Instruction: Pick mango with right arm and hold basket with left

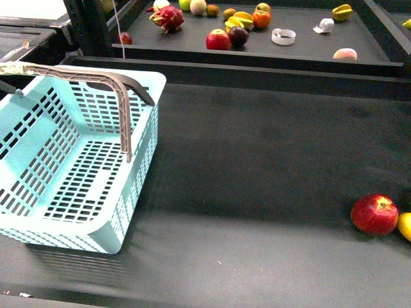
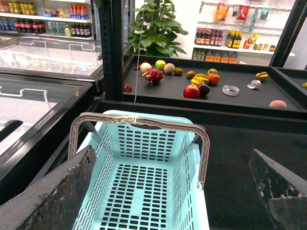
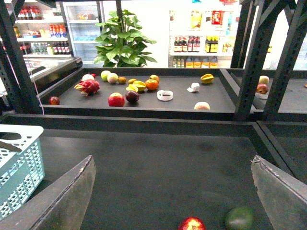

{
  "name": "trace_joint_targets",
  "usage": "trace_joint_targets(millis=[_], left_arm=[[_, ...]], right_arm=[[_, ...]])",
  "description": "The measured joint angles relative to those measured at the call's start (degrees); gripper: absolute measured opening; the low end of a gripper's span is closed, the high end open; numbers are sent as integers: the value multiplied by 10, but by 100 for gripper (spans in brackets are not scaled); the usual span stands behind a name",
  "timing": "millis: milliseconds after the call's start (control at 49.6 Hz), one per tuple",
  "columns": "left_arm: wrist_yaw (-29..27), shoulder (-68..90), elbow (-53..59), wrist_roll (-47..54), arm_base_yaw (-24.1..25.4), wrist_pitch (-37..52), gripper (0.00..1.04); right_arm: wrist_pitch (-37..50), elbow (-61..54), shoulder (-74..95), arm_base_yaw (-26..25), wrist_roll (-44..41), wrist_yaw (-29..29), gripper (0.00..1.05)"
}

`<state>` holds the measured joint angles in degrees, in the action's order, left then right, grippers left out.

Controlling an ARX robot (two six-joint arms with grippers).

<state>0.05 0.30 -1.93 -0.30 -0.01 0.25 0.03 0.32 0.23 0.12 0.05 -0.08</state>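
Observation:
The light-blue basket should next be held by its grey-brown handle with my left gripper, to keep the basket steady for the mango.
The light-blue basket stands empty at the left of the dark table, its grey-brown handles swung to the far end. In the left wrist view my left gripper is open above the basket, one finger at its outer left wall, the other over the table. The mango shows as a yellow sliver at the right edge, touching the red apple. My right gripper is open over bare table, above and behind the apple and a blurred dark green fruit, probably an avocado. Neither arm shows in the front view.
A raised back shelf holds several fruits: a dragon fruit, an apple, star fruits, an orange and tape rolls. Its front rim crosses behind the table. Dark rack posts stand at the right; glass freezers lie left.

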Motion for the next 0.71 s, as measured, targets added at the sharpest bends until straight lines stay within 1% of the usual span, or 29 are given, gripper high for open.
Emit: trace_joint_targets(millis=[242,262,282,303,363,404,444,484,585,706], left_arm=[[0,0,0,0,0,0,97],[-11,2,-1,-2,-3,-2,97],[-54,11,-3,-15,-16,-11,97],[-113,27,-9,-30,-34,-21,97],[-271,111,-16,-94,-85,-3,97],[-335,171,-18,-133,-100,30,97],[-377,230,-22,-171,-102,68,97],[-386,304,-32,-210,-97,121,97],[-342,520,-84,-300,-82,261,97],[-308,672,-136,-362,-72,329,97]], right_arm=[[0,0,0,0,0,0,96],[0,0,0,0,0,0,96],[0,0,0,0,0,0,96],[0,0,0,0,0,0,96],[0,0,0,0,0,1,96],[0,0,0,0,0,0,96],[0,0,0,0,0,0,96],[0,0,0,0,0,0,96],[0,0,0,0,0,0,96],[0,0,0,0,0,0,96]])
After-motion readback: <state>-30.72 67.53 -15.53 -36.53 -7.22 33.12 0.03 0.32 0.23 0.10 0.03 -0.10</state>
